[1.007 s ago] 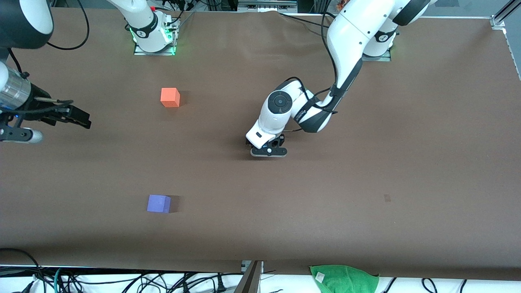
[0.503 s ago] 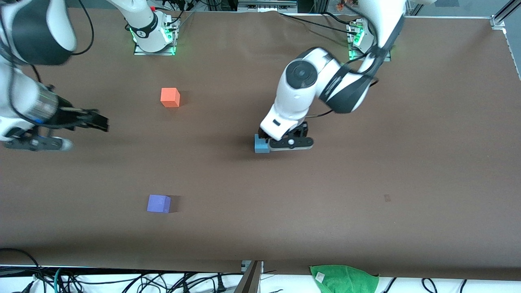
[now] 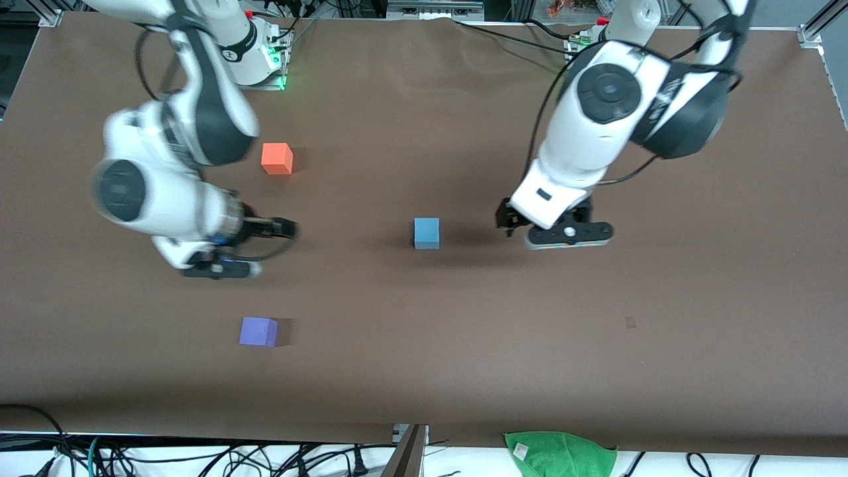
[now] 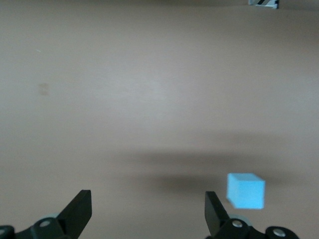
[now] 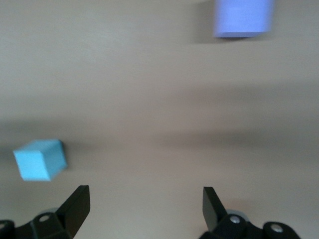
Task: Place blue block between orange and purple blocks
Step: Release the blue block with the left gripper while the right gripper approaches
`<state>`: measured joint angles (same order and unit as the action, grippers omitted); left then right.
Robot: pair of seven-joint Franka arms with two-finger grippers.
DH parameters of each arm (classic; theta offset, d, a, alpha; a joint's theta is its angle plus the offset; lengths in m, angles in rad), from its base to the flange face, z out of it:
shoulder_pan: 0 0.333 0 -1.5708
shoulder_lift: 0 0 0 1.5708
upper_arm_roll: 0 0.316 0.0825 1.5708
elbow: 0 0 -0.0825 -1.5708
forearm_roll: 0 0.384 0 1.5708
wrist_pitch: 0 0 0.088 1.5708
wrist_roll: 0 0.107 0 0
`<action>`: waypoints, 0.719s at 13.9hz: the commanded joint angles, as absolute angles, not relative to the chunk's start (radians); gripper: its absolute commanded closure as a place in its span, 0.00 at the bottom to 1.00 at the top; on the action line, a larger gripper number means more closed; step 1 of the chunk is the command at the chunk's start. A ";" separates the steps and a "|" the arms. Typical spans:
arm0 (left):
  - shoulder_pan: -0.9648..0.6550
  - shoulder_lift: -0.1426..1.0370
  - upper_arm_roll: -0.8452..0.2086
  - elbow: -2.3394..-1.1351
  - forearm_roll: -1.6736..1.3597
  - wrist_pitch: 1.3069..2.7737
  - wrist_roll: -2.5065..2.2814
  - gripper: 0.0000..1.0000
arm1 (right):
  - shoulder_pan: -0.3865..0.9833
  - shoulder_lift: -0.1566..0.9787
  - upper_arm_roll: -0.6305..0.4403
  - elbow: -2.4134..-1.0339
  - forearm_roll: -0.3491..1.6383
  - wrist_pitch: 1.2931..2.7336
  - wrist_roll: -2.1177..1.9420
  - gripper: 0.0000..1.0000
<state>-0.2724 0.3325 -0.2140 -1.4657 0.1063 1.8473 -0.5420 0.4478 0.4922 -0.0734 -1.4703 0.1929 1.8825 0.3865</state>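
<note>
I should grab the blue block by its opposite sides with my right gripper next, so that I can set it between the orange and purple blocks.
The blue block sits alone on the brown table, mid-table. The orange block and the purple block lie toward the right arm's end, the purple one nearer the front camera. My left gripper hangs open and empty over bare table beside the blue block, toward the left arm's end. In the left wrist view the blue block lies just outside the left gripper. My right gripper is open and empty over the table between orange and purple. Its wrist view shows the right gripper, the blue block and the purple block.
A green cloth lies off the table's near edge, among cables. Both arm bases stand along the edge farthest from the front camera. A small dark mark is on the table toward the left arm's end.
The left gripper opened, left the blue block on the table, and lifted away toward its own end. The right arm swung in from the table's end to between orange and purple.
</note>
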 commanded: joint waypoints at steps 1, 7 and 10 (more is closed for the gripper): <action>-0.195 0.220 -0.206 -1.537 0.112 1.761 -0.334 0.00 | 0.587 0.586 -0.084 -1.470 0.207 2.043 0.597 0.00; -0.105 -0.001 -0.034 -1.779 0.011 1.779 0.013 0.00 | 0.773 0.716 -0.084 -1.468 0.192 2.240 0.808 0.00; 0.009 -0.080 -0.034 -1.862 0.011 1.809 0.127 0.00 | 0.821 0.742 -0.087 -1.473 0.187 2.261 0.841 0.00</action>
<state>-0.0603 0.0078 -0.0255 -1.7649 0.0302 1.7701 0.0471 0.7932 0.7302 -0.0731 -1.4787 0.1927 2.2515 0.8137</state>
